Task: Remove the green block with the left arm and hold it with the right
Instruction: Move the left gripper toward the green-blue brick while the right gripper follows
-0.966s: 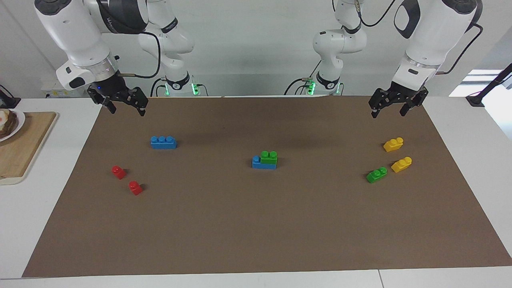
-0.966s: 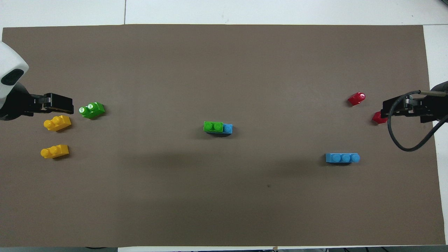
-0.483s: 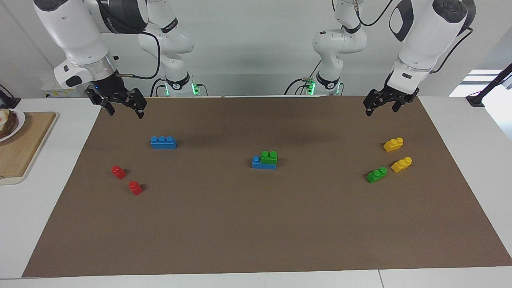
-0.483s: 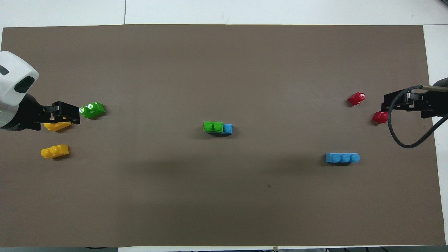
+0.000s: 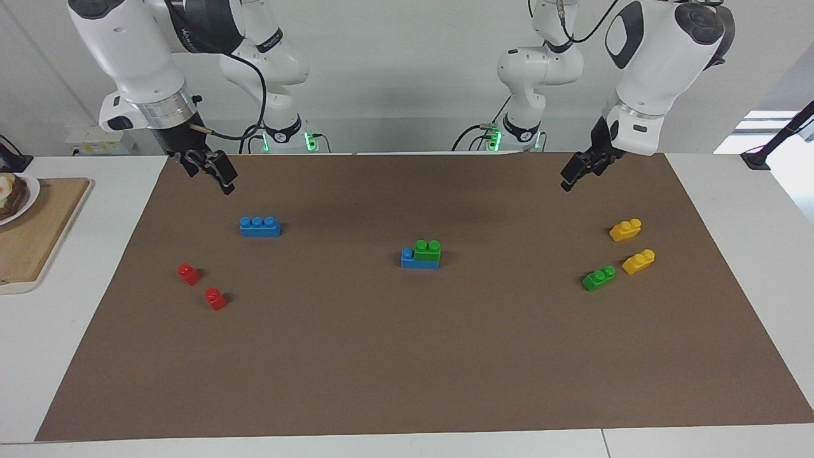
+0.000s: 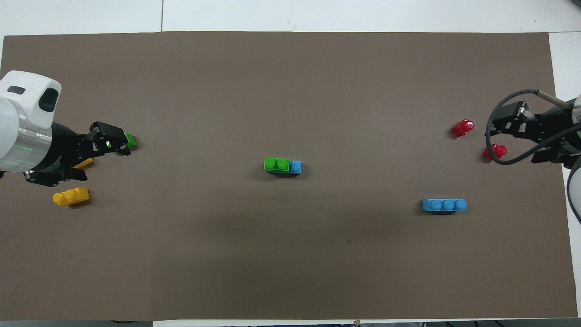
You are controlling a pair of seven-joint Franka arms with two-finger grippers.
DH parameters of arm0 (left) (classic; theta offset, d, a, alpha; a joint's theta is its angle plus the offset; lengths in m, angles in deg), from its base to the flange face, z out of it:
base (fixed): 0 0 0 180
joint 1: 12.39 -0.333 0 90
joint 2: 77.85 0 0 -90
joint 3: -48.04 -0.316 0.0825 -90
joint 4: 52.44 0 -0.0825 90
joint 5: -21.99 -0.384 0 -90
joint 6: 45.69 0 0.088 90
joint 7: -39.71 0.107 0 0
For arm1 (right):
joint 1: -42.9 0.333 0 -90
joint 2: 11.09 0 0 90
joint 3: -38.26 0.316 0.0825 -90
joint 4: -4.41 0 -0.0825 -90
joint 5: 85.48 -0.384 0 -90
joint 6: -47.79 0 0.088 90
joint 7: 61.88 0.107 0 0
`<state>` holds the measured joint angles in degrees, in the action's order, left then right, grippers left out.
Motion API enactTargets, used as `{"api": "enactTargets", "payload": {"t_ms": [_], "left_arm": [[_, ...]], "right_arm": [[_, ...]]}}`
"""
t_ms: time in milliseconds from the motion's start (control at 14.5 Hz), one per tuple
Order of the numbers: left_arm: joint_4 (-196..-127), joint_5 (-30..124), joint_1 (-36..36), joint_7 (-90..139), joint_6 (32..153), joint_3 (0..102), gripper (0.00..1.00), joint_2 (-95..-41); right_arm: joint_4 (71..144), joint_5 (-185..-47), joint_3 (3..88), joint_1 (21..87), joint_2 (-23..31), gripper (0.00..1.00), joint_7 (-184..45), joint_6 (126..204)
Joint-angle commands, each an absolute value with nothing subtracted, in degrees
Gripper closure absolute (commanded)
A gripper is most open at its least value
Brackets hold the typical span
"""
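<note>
The right gripper grabs the blue brick by its exposed end [image 6: 295,167] next. This holds the stack while the green block [image 6: 276,164] comes off.
A bright green two-stud block [image 5: 428,249] sits pressed onto one end of a blue brick [image 5: 413,261] at the middle of the brown mat; both also show in the overhead view, green block [image 6: 276,164] and blue brick [image 6: 295,166]. My left gripper [image 5: 568,180] hangs in the air over the mat toward the left arm's end, well away from the stack; in the overhead view the left gripper [image 6: 111,143] covers part of a loose green block [image 6: 130,141]. My right gripper [image 5: 210,175] is open and empty over the mat's right-arm end, beside the two red pieces.
A loose green block [image 5: 598,278] and two yellow bricks [image 5: 625,229] [image 5: 638,261] lie toward the left arm's end. A blue three-stud brick [image 5: 259,226] and two red pieces [image 5: 188,273] [image 5: 215,298] lie toward the right arm's end. A wooden board [image 5: 32,235] lies off the mat.
Both wrists have turned and both grippers have shifted inward toward the middle of the mat. No brick has moved.
</note>
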<state>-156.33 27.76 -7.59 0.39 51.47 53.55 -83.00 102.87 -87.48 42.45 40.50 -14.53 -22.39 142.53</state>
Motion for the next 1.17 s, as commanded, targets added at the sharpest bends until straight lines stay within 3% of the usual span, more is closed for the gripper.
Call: {"api": "enactTargets", "payload": {"t_ms": [0,552,1103], "left_arm": [[-157.6,28.3,-3.7,-13.1,55.1,53.1,0.0,-82.4],[-158.0,31.2,4.1,-45.2,65.2,53.1,0.0,-76.1],[-158.9,31.1,8.7,-62.1,73.5,52.9,0.0,-71.6]], "right_arm": [[104.5,-93.3,42.7,40.4,-15.1,0.0,-10.0,143.0],[109.8,-105.6,43.9,40.6,-14.4,0.0,13.7,149.8],[109.5,-112.8,46.3,45.3,-6.9,0.0,24.7,157.6]]}}
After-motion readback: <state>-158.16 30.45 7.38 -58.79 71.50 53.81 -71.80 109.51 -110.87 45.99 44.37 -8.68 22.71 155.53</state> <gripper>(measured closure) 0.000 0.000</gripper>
